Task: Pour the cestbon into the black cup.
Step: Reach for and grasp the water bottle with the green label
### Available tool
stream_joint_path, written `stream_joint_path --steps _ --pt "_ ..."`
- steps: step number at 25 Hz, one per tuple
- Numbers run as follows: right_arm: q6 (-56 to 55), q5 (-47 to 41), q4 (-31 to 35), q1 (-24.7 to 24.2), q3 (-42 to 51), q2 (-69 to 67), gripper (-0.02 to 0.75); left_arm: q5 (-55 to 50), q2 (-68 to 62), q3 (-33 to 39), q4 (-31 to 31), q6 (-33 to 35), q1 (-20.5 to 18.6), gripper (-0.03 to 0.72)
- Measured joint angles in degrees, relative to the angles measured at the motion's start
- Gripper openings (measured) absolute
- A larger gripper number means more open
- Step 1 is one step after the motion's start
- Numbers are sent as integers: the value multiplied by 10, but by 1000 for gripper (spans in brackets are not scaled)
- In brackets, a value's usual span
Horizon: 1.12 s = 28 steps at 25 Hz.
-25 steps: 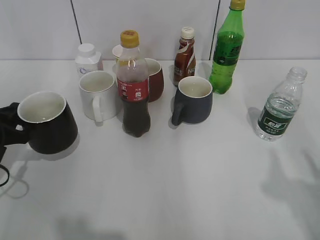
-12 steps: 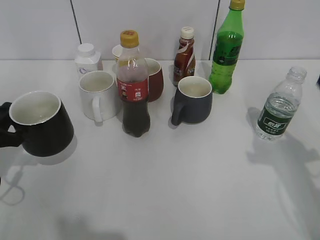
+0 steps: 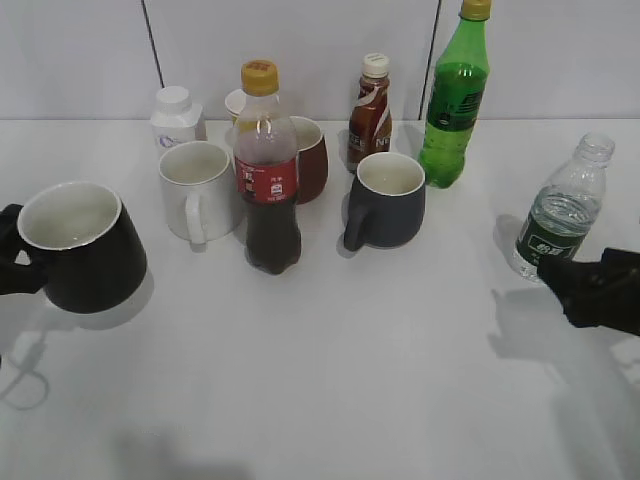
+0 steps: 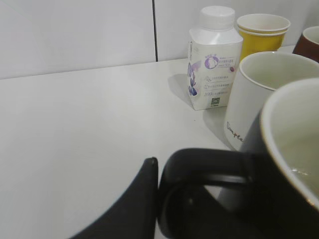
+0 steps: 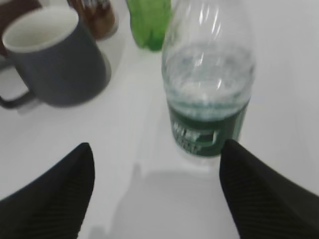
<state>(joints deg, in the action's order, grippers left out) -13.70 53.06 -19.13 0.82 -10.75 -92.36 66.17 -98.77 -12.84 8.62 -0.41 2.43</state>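
The robot's right gripper needs to grab the cestbon around the green-labelled lower body point(image 3: 547, 238) next, to pour from it into the black mug, since it stands uncapped with water above its label point(image 3: 564, 208).
The cestbon point(image 3: 562, 212), a small clear uncapped bottle with a dark green label, stands at the right of the table; it also shows in the right wrist view point(image 5: 208, 84). My right gripper point(image 3: 590, 285) is open, just in front of the bottle, its fingers point(image 5: 157, 154) apart and not touching it. The black cup point(image 3: 82, 245), white inside, is at the far left, tilted and held by its handle point(image 4: 204, 169). My left gripper point(image 3: 12, 262) is shut on that handle point(image 4: 155, 172).
A white mug point(image 3: 197, 188), a cola bottle point(image 3: 268, 170), a dark red cup point(image 3: 308, 158), a grey-blue mug point(image 3: 385, 200), a brown sauce bottle point(image 3: 369, 112) and a tall green soda bottle point(image 3: 453, 95) stand mid-table. A white carton point(image 4: 212, 62) and yellow cup point(image 4: 261, 32) stand behind.
My right gripper has come into view from the right edge and now sits in front of the cestbon. The black cup shifted slightly left and up earlier, then held still.
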Motion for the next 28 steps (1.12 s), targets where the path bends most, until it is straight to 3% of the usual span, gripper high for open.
stream_joint_path --steps 8,22,24,26,28 --pt "40 143 81 0 -3 -145 661 0 0 0 4 0 0 55" --pt "50 158 77 0 -148 -237 662 0 0 0 6 0 0 55" --pt "50 150 73 0 -174 -247 616 0 0 0 7 0 0 55" --pt "50 140 71 0 -188 -251 501 0 0 0 15 0 0 55" --pt "50 137 64 0 -188 -252 500 0 1 0 29 0 1 55"
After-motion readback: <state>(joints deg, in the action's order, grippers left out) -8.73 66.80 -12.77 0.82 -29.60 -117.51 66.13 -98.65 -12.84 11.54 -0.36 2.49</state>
